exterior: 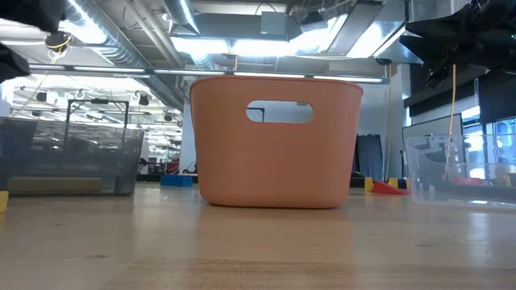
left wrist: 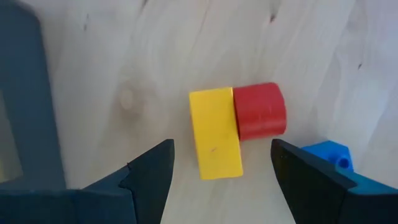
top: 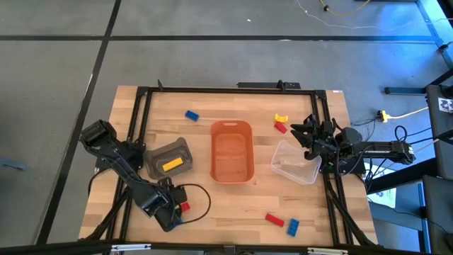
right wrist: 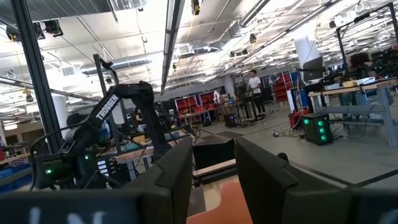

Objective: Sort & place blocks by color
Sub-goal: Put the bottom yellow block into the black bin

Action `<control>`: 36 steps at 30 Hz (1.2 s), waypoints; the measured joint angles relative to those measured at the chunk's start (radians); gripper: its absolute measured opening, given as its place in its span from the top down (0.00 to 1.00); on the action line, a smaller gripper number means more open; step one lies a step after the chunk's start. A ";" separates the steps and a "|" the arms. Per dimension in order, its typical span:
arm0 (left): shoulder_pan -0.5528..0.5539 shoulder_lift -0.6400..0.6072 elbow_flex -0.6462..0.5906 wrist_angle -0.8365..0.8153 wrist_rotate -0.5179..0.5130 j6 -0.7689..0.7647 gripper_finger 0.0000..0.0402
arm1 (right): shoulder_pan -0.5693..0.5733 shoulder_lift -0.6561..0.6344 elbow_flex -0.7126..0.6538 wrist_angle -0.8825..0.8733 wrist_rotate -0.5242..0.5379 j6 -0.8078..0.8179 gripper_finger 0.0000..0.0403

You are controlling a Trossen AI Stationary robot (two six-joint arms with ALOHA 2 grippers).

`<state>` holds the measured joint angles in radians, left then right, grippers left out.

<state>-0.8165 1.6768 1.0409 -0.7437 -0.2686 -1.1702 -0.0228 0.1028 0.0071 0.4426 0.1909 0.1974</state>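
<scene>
I should lower my left gripper before I close it. Its fingers are above the yellow block [left wrist: 216, 134] beside the red block [left wrist: 260, 111] in the left wrist view.
My left gripper [top: 172, 212] is open near the table's front left, over a cluster of blocks. In the left wrist view its fingers [left wrist: 221, 149] stand on either side of a yellow block [left wrist: 215, 132] and a red block [left wrist: 260, 111], which lie side by side on the wood. A blue block [left wrist: 328, 154] lies beside one finger. My right gripper [top: 306, 131] is open and empty [right wrist: 214, 155], held level above the far end of the clear bin [top: 296, 163]. Another yellow block [top: 173, 164] lies in the dark bin [top: 168, 157].
The orange tub [top: 231, 150] stands in the middle of the table. Loose blocks: a blue one [top: 192, 115] at the far side, a yellow one [top: 282, 117] and a red one [top: 280, 127] at the far right, and a red one [top: 274, 219] and a blue one [top: 292, 227] at the front right.
</scene>
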 joint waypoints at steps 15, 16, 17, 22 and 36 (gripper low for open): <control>0.000 0.001 -0.112 0.097 0.048 -0.007 0.36 | 0.000 0.000 0.000 -0.001 0.000 0.000 0.69; 0.000 0.001 -0.121 0.106 0.051 -0.007 0.36 | 0.000 0.000 0.000 -0.001 0.000 0.000 0.69; 0.000 0.001 -0.129 0.122 0.052 -0.008 0.36 | 0.000 0.000 0.000 -0.001 0.000 0.000 0.69; 0.000 0.001 -0.149 0.161 0.029 -0.006 0.36 | 0.000 0.000 0.000 -0.001 0.000 0.000 0.69; 0.006 0.001 -0.150 0.110 0.020 0.055 0.58 | 0.000 0.000 0.000 -0.002 0.000 0.002 0.69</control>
<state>-0.8108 1.6775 0.8909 -0.6333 -0.2491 -1.1152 -0.0227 0.1028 0.0071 0.4408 0.1909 0.1989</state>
